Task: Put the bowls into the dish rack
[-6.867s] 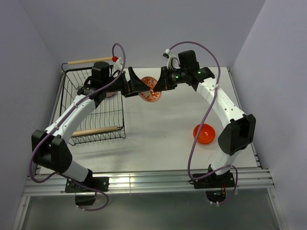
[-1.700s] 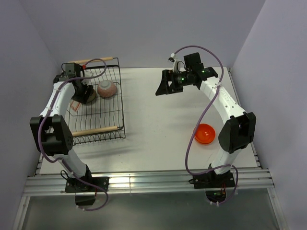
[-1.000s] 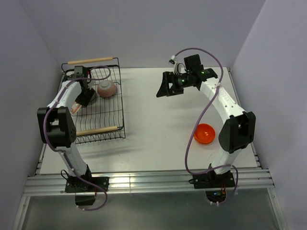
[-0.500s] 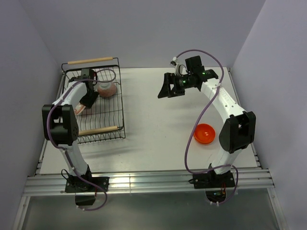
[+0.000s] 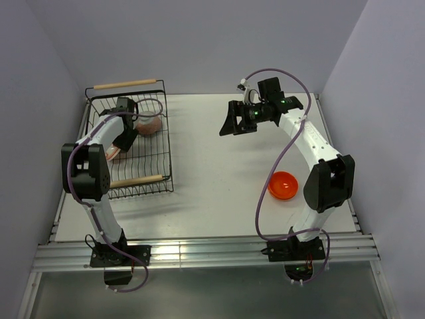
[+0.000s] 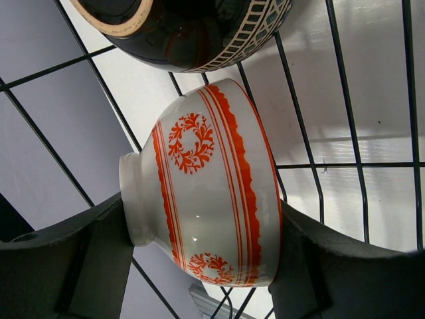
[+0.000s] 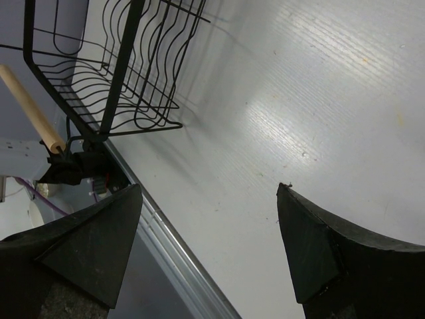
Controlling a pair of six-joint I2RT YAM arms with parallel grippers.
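Observation:
The wires are close below the red-and-white bowl, so the bowl would rest on its side in the rack. It is time for my left gripper to open.
Held on its side low inside the black wire dish rack (image 5: 143,159) is a red-and-white patterned bowl (image 6: 206,186). My left gripper (image 6: 202,222) is shut on it, one finger on its foot and the other on its rim. From above, that gripper (image 5: 121,145) is in the rack's left half and the bowl (image 5: 113,155) peeks out beside it. A pinkish bowl (image 5: 149,124) sits in the rack's far part. Close beyond the held one lies a dark bowl (image 6: 186,33) with a tan foot ring. The orange bowl (image 5: 283,185) rests on the table at the right. My right gripper (image 5: 232,124) hovers open and empty.
The rack has a wooden handle at the far end (image 5: 126,84) and at the near end (image 5: 136,181). In the right wrist view, the rack (image 7: 133,73) lies far off beyond the open right gripper (image 7: 209,193). Walls close in on the table (image 5: 212,199) on three sides.
My left gripper has moved far left and down into the rack and is now shut on the red-and-white bowl. The right arm has barely moved.

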